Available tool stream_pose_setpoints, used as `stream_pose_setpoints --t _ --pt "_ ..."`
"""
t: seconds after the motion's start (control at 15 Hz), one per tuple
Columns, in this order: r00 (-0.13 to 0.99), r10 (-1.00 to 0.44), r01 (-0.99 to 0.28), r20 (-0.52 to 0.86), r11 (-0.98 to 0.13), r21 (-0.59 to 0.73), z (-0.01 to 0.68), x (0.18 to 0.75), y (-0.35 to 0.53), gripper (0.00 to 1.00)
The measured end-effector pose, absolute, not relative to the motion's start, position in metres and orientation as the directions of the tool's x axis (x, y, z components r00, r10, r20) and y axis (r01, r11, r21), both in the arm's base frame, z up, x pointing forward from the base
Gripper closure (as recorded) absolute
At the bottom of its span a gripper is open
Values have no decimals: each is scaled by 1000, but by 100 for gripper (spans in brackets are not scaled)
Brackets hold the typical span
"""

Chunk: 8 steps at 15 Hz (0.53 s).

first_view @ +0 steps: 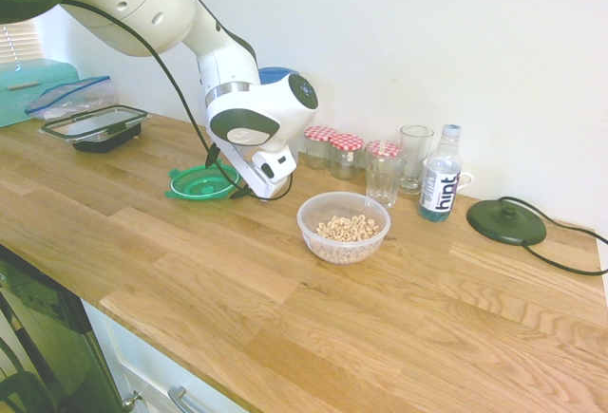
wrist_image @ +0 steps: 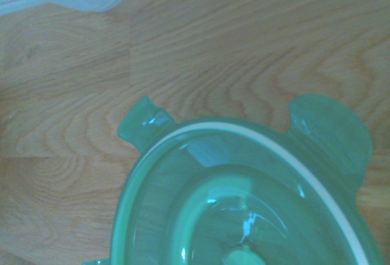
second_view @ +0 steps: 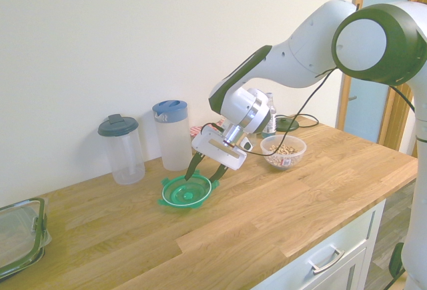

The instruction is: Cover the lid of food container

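Observation:
The green lid is wider than my open fingers, so my gripper should grab it next by its thin raised rim (first_view: 236, 185) to cover the food container.
The green lid (first_view: 198, 183) (second_view: 186, 191) (wrist_image: 244, 192) lies flat on the wooden counter (first_view: 285, 280), left of the food container (first_view: 343, 227) (second_view: 283, 152), a clear bowl holding ring cereal. My gripper (second_view: 204, 170) hangs tilted just over the lid's rim on the side nearest the bowl. Its dark fingers (second_view: 192, 166) are spread open, one over the rim and one outside it. Nothing is between them. In the first exterior view the fingers are mostly hidden behind the hand (first_view: 252, 138).
Behind the lid stand two clear jugs (second_view: 122, 149) (second_view: 172, 133). Red-checked jars (first_view: 334, 152), glasses (first_view: 384, 173), a water bottle (first_view: 440, 174) and a dark disc with cord (first_view: 505, 220) line the wall past the bowl. A black-rimmed rectangular container (first_view: 95, 126) sits far left.

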State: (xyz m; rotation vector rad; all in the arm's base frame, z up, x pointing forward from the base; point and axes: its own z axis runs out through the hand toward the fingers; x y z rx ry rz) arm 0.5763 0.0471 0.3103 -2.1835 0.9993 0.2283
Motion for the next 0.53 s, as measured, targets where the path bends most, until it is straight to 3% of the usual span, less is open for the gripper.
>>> stream_pose_setpoints --t 0.53 --pt "684 -566 -714 -461 -388 -583 300 572 45 100"
